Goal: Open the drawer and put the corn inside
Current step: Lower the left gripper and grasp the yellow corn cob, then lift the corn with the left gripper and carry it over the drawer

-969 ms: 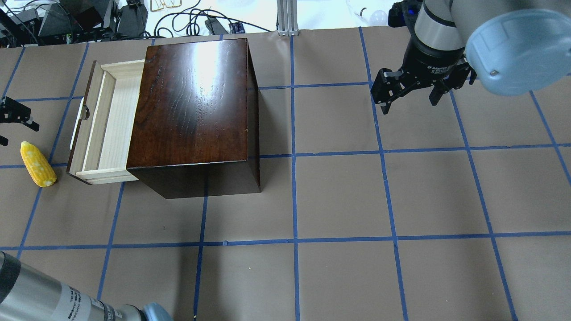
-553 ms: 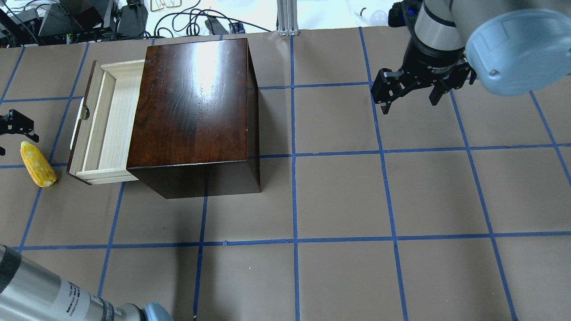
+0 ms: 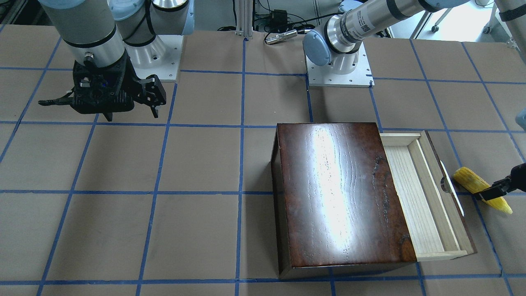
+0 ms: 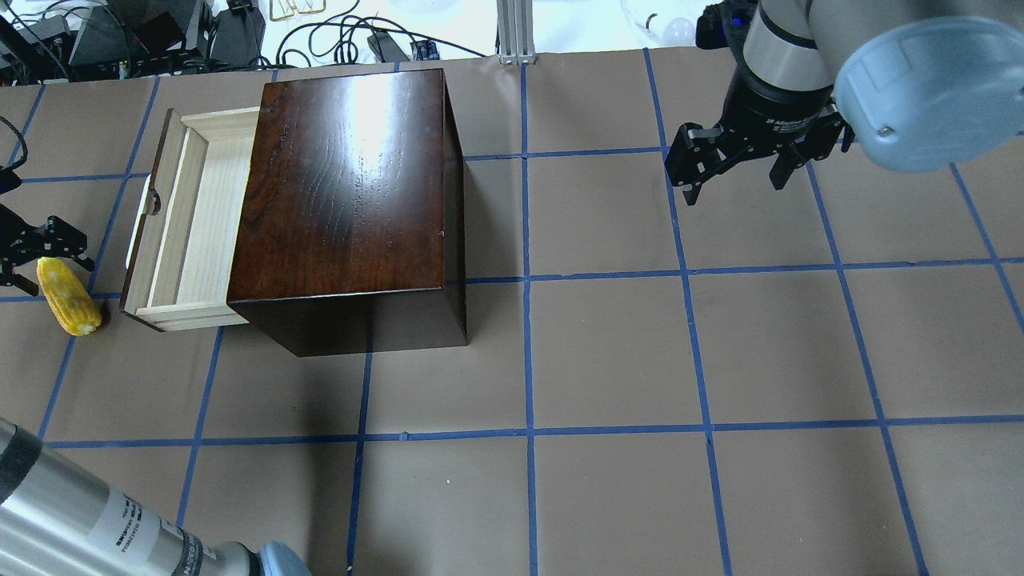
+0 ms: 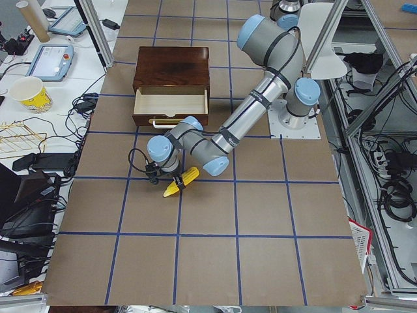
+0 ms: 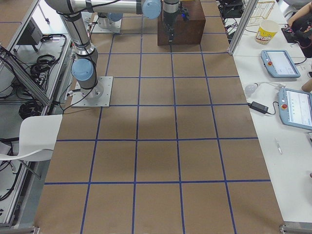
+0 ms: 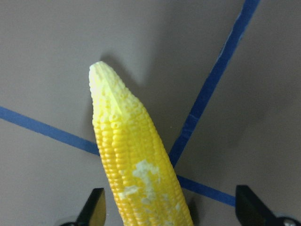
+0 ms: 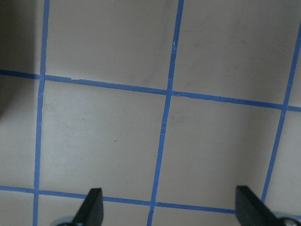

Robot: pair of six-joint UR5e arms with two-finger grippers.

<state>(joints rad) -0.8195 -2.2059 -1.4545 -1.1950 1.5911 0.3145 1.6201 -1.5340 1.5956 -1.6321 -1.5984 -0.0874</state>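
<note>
The robot's left gripper should next grab the yellow corn's thick end (image 3: 466,176), so that it can put the corn inside the open drawer (image 3: 415,192).
The dark wooden box (image 4: 344,184) stands left of the table's middle. Its drawer (image 4: 192,224) is pulled out to the left, its pale tray empty, and its white handle (image 4: 130,244) faces the corn. The yellow corn (image 4: 70,300) lies on the table just left of the drawer front. My left gripper (image 4: 40,250) is open and low over the corn's thicker middle part. In the left wrist view the corn (image 7: 136,160) lies between the open fingertips (image 7: 94,209), apart from both. My right gripper (image 4: 732,180) is open and empty, hovering at the far right.
Cables and equipment (image 4: 160,32) lie beyond the table's far edge, beside an aluminium post (image 4: 516,32). The arm bases (image 3: 339,70) stand on the robot's side. The left arm's forearm (image 4: 80,520) crosses the near left corner. Blue tape lines grid the brown table.
My left gripper has moved down over the corn's middle part. The corn, drawer and right gripper have not moved.
</note>
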